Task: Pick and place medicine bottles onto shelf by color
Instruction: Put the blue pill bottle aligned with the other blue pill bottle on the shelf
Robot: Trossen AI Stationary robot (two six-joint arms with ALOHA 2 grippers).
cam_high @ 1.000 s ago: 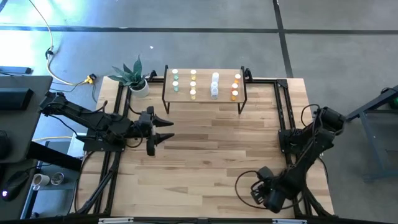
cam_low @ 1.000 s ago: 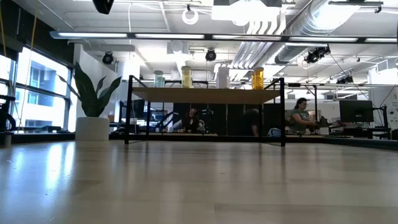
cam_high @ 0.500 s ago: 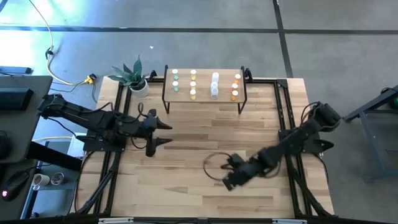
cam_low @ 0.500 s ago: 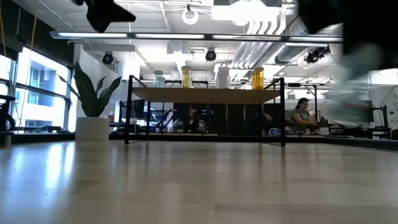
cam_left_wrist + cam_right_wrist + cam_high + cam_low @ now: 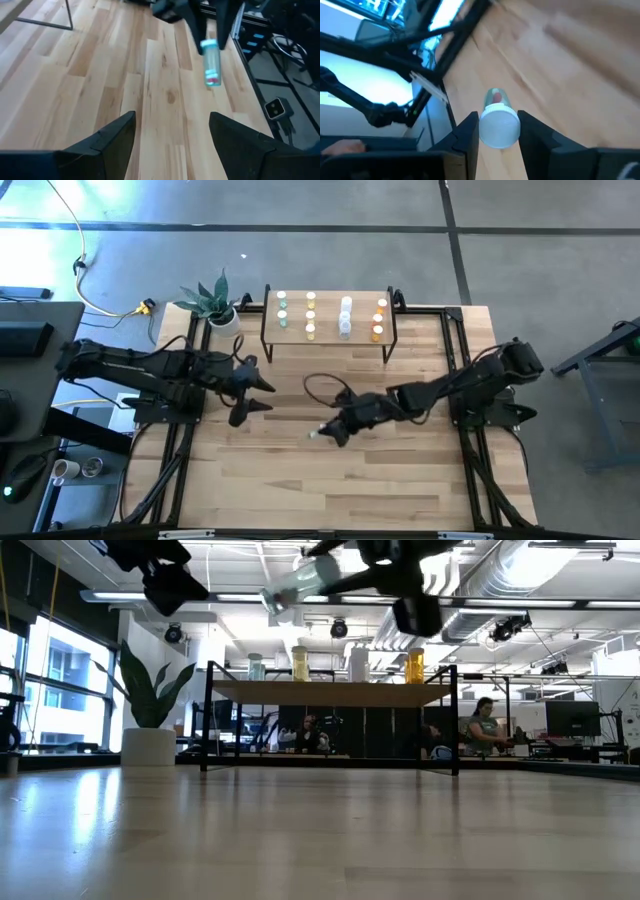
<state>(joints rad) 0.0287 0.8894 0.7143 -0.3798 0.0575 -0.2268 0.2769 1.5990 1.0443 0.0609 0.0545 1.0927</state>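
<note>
The bottle's body (image 5: 318,432) is well beyond the open fingers of my left gripper, so it's too early to close them. I should first lower that gripper about 1 cm while my right gripper brings the bottle between its fingers, and then close on it.
A small pale greenish medicine bottle (image 5: 211,62) with a white cap hangs in the air over the middle of the table, with my right gripper (image 5: 335,428) shut on it. My left gripper (image 5: 260,396) stands open a little to the bottle's left, facing it, with nothing between its fingers (image 5: 115,137). The shelf (image 5: 330,330) stands at the table's far edge. Green (image 5: 282,310), yellow (image 5: 310,315), white (image 5: 345,317) and orange (image 5: 378,320) bottles stand upright on its wooden top, in one column per colour. My right gripper pinches the bottle's white cap end (image 5: 499,129) between its two fingers (image 5: 470,135). The fingers slant down toward the table's left. The bottle's body (image 5: 295,585) sticks out beyond the fingertips along their line, tilted downward and lifted clear of the table.
A potted plant (image 5: 212,305) stands at the far left, beside the shelf. Black frame rails (image 5: 455,360) run along both table sides. Bare wooden table (image 5: 330,480) stretches from the shelf to the near edge. People sit in the room beyond the table (image 5: 485,725).
My right gripper has swung from the table's near right corner toward the middle and the left arm, rising somewhat and rolling, and now carries the bottle there. My left gripper has turned toward the middle of the table and tipped downward.
</note>
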